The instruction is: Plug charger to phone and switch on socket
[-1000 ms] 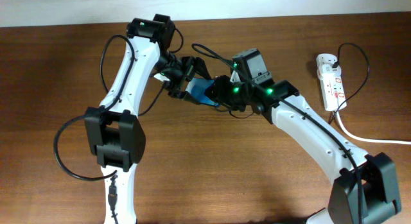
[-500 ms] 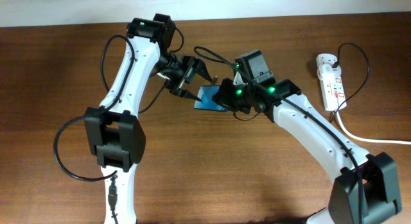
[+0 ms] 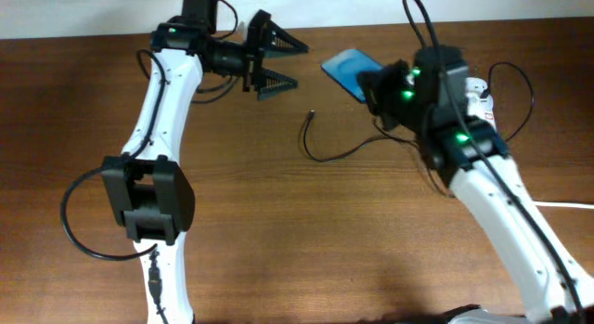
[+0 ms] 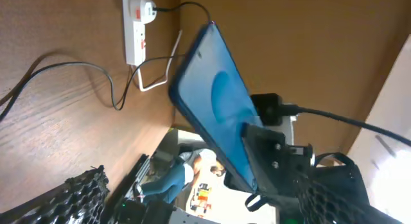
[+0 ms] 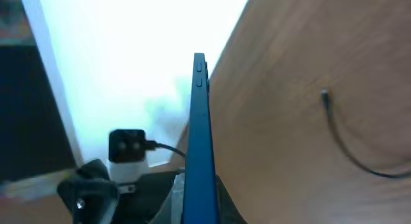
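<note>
The phone's lower end should stay free to plug in the charger (image 3: 327, 157), so I will next grab the phone with my left gripper by a long side edge (image 3: 339, 82).
My right gripper (image 3: 374, 85) is shut on the phone (image 3: 346, 71) and holds its lower end, with the phone lifted off the table and tilted. The phone's blue screen shows in the left wrist view (image 4: 215, 105). In the right wrist view it is edge-on (image 5: 200, 134) between the fingers (image 5: 200, 201). The charger (image 3: 327, 157) lies loose on the table with its free plug tip (image 3: 311, 111) apart from the phone; it also shows in the right wrist view (image 5: 347, 150). My left gripper (image 3: 276, 61) is open and empty, left of the phone. The socket (image 4: 134, 33) is mostly hidden behind my right arm in the overhead view (image 3: 484, 99).
The thick white cord (image 3: 557, 204) runs from the socket to the right edge. The table's far edge (image 3: 93, 33) meets a white wall just behind my left gripper. My right arm (image 3: 501, 194) crosses the right half of the table.
The left gripper has drawn back left toward the far edge and is open. The right gripper has carried the phone up and to the right. The charger now lies free on the table.
</note>
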